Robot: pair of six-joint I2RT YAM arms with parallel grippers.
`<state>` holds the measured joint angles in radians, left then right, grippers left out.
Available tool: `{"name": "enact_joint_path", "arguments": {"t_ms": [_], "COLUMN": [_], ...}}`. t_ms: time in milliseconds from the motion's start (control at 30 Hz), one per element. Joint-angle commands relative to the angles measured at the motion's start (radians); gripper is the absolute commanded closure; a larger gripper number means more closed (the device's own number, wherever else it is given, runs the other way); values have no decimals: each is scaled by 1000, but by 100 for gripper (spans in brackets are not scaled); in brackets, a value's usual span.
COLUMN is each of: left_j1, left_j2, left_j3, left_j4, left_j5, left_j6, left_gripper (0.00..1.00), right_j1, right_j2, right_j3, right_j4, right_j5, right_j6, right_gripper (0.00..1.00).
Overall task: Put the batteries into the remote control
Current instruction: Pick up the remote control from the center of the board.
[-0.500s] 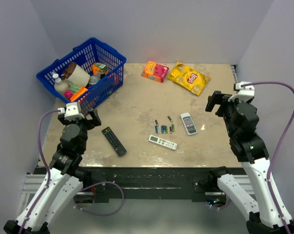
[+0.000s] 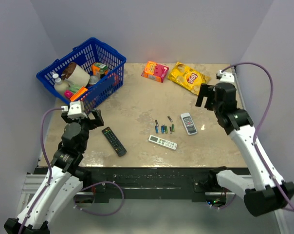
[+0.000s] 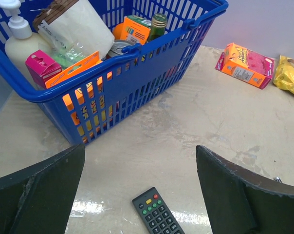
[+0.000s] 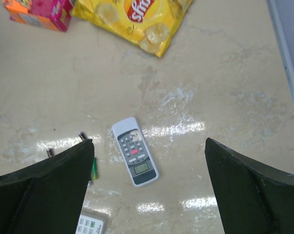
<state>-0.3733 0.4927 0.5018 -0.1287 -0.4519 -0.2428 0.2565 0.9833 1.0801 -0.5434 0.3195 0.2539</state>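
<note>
I need to load the batteries, so my right gripper will next grab the short white remote by its long sides and leave the remote's back free for them.
The short white remote control (image 2: 188,123) lies face up right of the table's middle; in the right wrist view (image 4: 135,151) its grey display and buttons show. The batteries (image 2: 164,128), several small cells, lie loose just left of it; a green one (image 4: 94,168) and a dark one (image 4: 82,136) show beside my right gripper's left finger. My right gripper (image 2: 208,97) is open and empty, held above and behind the remote, which lies between the fingers in the right wrist view (image 4: 148,144). My left gripper (image 2: 83,118) is open and empty above the black remote's far end (image 3: 140,146).
A long black remote (image 2: 113,141) (image 3: 156,214) lies at the left front. A slim white remote (image 2: 162,142) (image 4: 91,225) lies in front of the batteries. A blue basket (image 2: 108,78) (image 3: 137,73) of groceries stands back left. An orange box (image 2: 155,71) and yellow chips bag (image 2: 188,77) lie at the back.
My right arm has swung forward and left, bringing its gripper out over the table behind the white remote. The left arm has shifted only slightly.
</note>
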Motion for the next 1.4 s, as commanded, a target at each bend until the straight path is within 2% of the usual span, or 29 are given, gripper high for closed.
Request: {"name": "enact_joint_path", "arguments": {"t_ms": [0,267,467,600,1067,1367], "left_j1": [7,7,5,5,7,7], "left_j2": [3,1,15,20,27,30], "left_j3": [-6,-6,0,1,15,15], "left_j4": [63,67,61,61,37,40], "left_j5": [39,62,87,88,90,99], "left_j6": [8,16,13,16,17,19], "left_gripper": [0,0,0,0,0,0], "right_j1": [0,-51,-94,-89,-23,9], "right_j2": [161,394,529,612,851,942], "right_j3": [79,86,135,164,265,279], "right_j4": [-162,-199,-184,-170,-151,-165], "right_j5": [-16,-88,-192,-316,-338,-327], "right_j6": [65,41,-28,-47,-85,-108], "right_gripper": [2,3,15,18,22,25]}}
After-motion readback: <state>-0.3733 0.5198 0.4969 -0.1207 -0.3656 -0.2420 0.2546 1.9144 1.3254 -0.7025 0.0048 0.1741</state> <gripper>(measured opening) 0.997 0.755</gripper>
